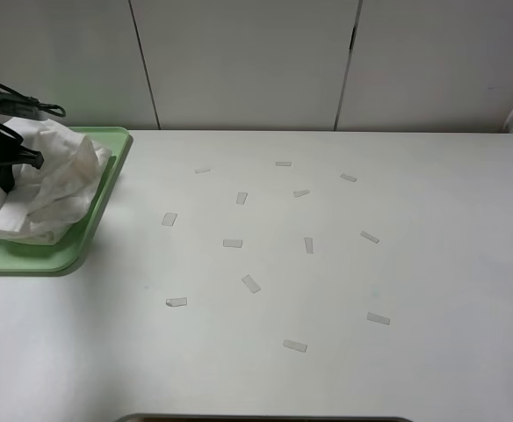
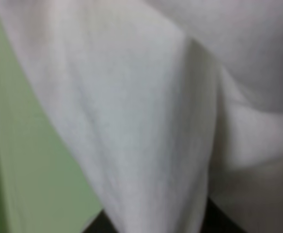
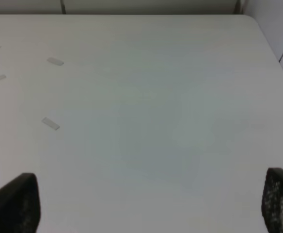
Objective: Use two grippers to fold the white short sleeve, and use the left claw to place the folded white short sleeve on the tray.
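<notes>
My left gripper opens next, since the white short sleeve (image 1: 50, 189) it holds rests inside the green tray, so the sleeve would lie in place.
The white short sleeve (image 1: 50, 189) lies bunched in a loose heap on the pale green tray (image 1: 28, 257) at the far left. My left gripper (image 1: 2, 163) is down on the heap's left part, shut on a fold of the cloth. In the left wrist view the cloth (image 2: 146, 121) fills nearly the whole picture, with green tray (image 2: 30, 184) beside it and only dark finger tips (image 2: 221, 221) showing beneath it. My right gripper (image 3: 146, 204) is open over bare table, its fingers (image 3: 13, 204) wide apart with nothing between them. It is outside the exterior view.
Several small pale tape strips (image 1: 251, 283) are scattered over the middle of the white table (image 1: 432, 264). A white panelled wall (image 1: 248, 61) runs behind the table's far edge. The tray's right rim (image 1: 120, 149) borders the open tabletop.
</notes>
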